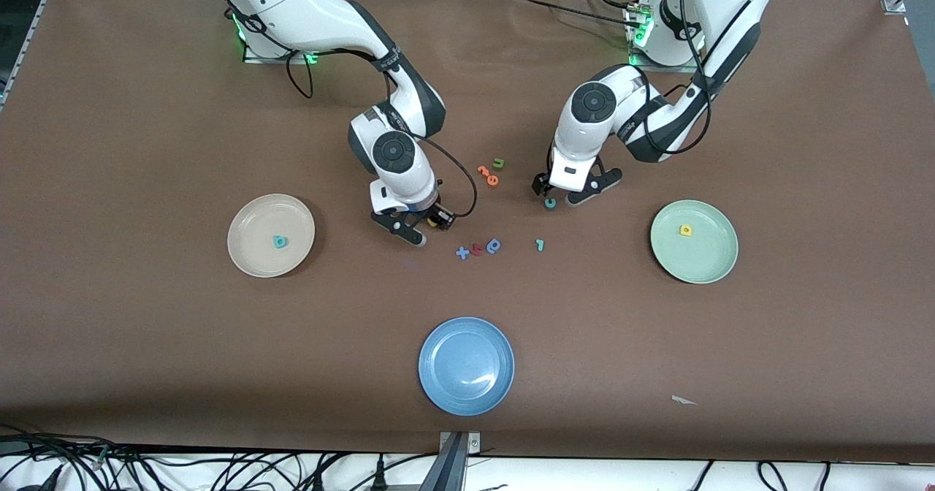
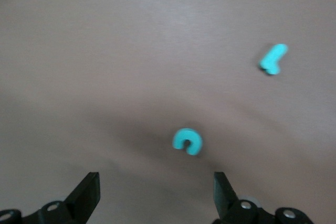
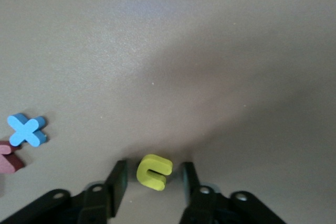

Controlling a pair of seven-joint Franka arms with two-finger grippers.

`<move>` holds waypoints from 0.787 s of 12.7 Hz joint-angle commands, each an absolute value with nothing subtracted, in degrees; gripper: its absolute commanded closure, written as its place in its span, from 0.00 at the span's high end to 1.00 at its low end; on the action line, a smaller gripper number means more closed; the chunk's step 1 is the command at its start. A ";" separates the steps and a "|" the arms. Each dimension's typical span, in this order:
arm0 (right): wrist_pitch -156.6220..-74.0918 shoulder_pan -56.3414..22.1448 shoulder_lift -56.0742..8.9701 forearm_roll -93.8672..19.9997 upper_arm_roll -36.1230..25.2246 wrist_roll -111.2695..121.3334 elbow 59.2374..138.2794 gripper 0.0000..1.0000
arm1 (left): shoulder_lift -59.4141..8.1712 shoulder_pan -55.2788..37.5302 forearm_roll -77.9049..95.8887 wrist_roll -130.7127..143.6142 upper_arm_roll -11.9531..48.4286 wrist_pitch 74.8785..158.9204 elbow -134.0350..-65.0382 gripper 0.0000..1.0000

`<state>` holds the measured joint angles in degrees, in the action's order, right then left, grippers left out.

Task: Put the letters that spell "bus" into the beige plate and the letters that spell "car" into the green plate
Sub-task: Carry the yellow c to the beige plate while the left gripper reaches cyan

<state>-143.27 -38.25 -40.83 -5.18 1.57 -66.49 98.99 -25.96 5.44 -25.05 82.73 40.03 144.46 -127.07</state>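
My left gripper should lower about 4 cm toward the teal "c" before it closes. Its fingers are still short of the "c", so closing now would miss.
The beige plate (image 1: 252,221) toward the right arm's end holds a teal "b" (image 1: 279,242). The green plate (image 1: 712,261) toward the left arm's end holds a yellow "a" (image 1: 685,230). My right gripper (image 1: 429,226) (image 3: 152,182) is down at the table, open, its fingers close on either side of the yellow "u" (image 3: 154,171) with small gaps. My left gripper (image 1: 561,195) (image 2: 156,192) hangs wide open just above the table by the teal "c (image 1: 549,202) (image 2: 187,141)". The teal "r" (image 1: 540,244) (image 2: 274,59) lies nearer the front camera than the "c".
A blue "x" (image 1: 462,252) (image 3: 26,129), a red letter (image 1: 476,250) (image 3: 8,158) and a blue "a" (image 1: 494,245) lie in a row beside the right gripper. Orange letters (image 1: 488,175) and a green "u" (image 1: 499,163) lie between the arms. A blue plate (image 1: 466,365) sits near the front edge.
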 commanded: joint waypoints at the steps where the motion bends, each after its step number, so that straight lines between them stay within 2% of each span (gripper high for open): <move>1: -143.26 -38.76 -41.84 -4.83 1.14 -67.06 97.73 0.12 | -26.80 6.41 -27.07 76.33 39.81 147.30 -127.18 0.93; 2: -142.65 -38.59 -41.14 -4.66 0.71 -66.54 97.73 0.10 | -27.68 7.81 -27.07 72.63 39.73 147.39 -127.18 0.93; 5: -133.28 -38.50 -36.23 -4.13 -3.06 -62.25 98.00 0.10 | -29.44 9.93 -26.98 66.55 39.82 147.48 -126.48 0.91; 8: -122.02 -38.32 -31.83 -4.57 -9.73 -48.91 98.87 0.10 | -31.11 10.55 -26.89 64.95 39.81 150.29 -125.95 0.91; 10: -120.76 -38.15 -28.93 -5.09 -15.09 -38.38 103.24 0.10 | -31.55 10.11 -26.46 64.95 39.90 150.38 -125.86 0.91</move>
